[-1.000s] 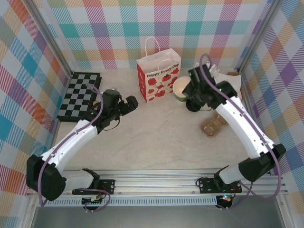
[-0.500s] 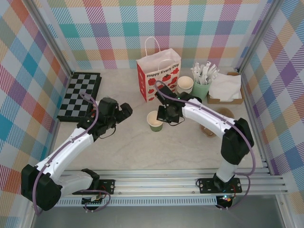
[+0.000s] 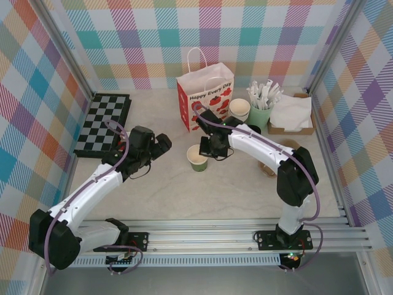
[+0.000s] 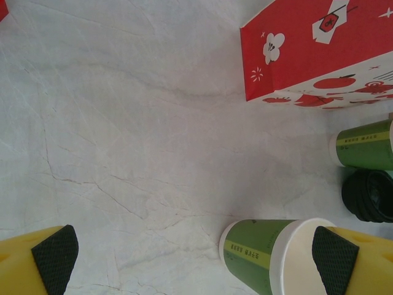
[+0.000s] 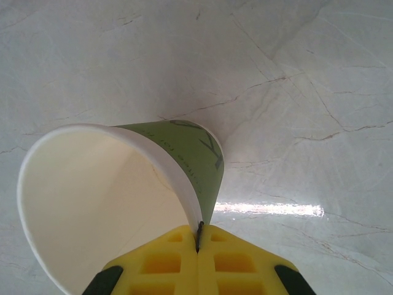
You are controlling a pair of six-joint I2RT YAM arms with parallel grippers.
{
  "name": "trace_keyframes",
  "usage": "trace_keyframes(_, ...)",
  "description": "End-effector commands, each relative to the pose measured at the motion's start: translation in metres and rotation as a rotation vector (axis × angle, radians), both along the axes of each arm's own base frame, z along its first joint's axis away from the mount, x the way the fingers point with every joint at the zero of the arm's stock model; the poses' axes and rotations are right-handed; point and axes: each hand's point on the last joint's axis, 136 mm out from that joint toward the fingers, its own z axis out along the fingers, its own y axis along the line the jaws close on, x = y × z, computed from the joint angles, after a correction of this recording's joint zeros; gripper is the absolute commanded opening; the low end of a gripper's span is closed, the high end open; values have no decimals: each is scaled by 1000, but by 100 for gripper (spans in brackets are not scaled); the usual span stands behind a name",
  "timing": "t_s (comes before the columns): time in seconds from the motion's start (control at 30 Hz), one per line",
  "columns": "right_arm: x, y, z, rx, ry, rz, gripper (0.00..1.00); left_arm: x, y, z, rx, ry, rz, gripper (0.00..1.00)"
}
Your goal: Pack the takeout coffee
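The lidless green paper cup is upright on flat marble. It would stay standing if I let go with my right gripper now.
My right gripper is shut on the rim of a lidless green paper cup with a white inside. The cup stands on the marble table in front of the paper bag. My left gripper is wide open, a short way to the cup's left, holding nothing. In the left wrist view the same cup lies ahead, partly behind one black pad. The takeout coffee is out of view.
A white and red strawberry paper bag stands upright at the back. Right of it are another green cup, black lids, a pale-green cup of sticks and a napkin box. A checkerboard lies back left.
The right arm has carried the lidless cup from the back right to the table's middle and then a little further left. The left gripper has barely moved.
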Motion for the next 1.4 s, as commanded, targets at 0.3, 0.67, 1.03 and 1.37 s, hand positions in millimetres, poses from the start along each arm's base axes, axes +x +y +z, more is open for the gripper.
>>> trace_keyframes(0.3, 6, -7, 43, 25, -73, 32, 46, 4, 0, -2, -18, 13, 21, 100)
trace_keyframes(0.67, 62, -161, 39, 176, -74, -427, 94, 13, -7, -6, -45, 10, 17, 100)
trace_keyframes(1.03, 118, -221, -19, 175, -39, -606, 60, 24, -20, -18, -61, 54, -9, 100)
trace_keyframes(1.37, 137, -220, -50, 160, -26, -593, 35, 25, -23, -19, -63, 78, -12, 100)
